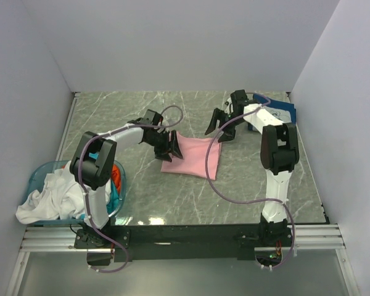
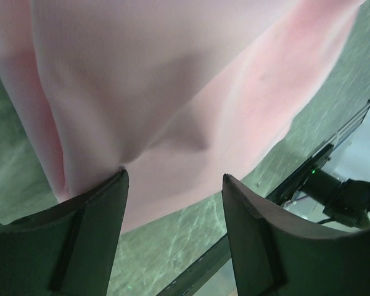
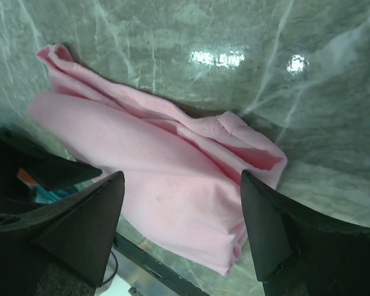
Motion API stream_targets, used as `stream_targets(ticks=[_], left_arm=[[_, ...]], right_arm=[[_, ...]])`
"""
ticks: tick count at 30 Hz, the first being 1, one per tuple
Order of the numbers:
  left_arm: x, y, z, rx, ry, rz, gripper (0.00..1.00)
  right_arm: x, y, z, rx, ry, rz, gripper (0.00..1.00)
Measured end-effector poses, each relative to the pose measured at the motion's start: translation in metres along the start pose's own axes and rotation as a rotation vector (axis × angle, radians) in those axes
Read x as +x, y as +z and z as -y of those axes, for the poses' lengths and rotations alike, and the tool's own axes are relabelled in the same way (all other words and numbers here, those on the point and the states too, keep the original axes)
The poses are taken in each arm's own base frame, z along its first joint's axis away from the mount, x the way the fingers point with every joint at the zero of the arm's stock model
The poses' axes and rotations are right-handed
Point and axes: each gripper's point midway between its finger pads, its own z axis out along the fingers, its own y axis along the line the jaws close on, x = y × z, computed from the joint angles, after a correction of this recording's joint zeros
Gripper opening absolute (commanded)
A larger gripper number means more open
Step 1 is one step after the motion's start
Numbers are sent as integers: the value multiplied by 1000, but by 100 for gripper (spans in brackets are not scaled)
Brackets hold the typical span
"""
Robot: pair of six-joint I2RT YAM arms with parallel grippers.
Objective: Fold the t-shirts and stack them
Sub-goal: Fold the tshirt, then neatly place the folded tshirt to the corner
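The pink t-shirt is still folded, and my right gripper will next grab its layered edge nearest the navy shirt to stack it with that shirt.
A light pink t-shirt (image 1: 194, 156) lies folded on the marble table near the middle. It fills the left wrist view (image 2: 172, 92) and shows as layered folds in the right wrist view (image 3: 166, 179). My left gripper (image 1: 171, 146) is open at the shirt's left edge, its fingers (image 2: 92, 228) just above the cloth. My right gripper (image 1: 219, 128) is open over the shirt's far right corner, holding nothing. A navy shirt (image 1: 282, 112) lies folded at the far right behind the right arm. White (image 1: 49, 200), orange and teal shirts sit in the basket.
A translucent blue round basket (image 1: 116, 198) stands at the near left, full of cloth. White walls close in the table on three sides. The black rail (image 1: 191, 234) with the arm bases runs along the near edge.
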Motion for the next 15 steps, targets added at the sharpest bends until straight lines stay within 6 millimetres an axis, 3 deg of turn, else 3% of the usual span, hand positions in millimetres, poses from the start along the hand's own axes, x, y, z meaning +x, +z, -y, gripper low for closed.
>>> stream_targets(ticks=[3, 8, 15], left_arm=[[-21, -9, 14, -2, 16, 42, 68], [-59, -27, 36, 11, 61, 144, 68], [-59, -30, 7, -41, 27, 149, 64]], right_arm=[[3, -12, 1, -12, -21, 17, 84], [36, -33, 7, -23, -52, 16, 84], [88, -28, 33, -6, -17, -52, 84]])
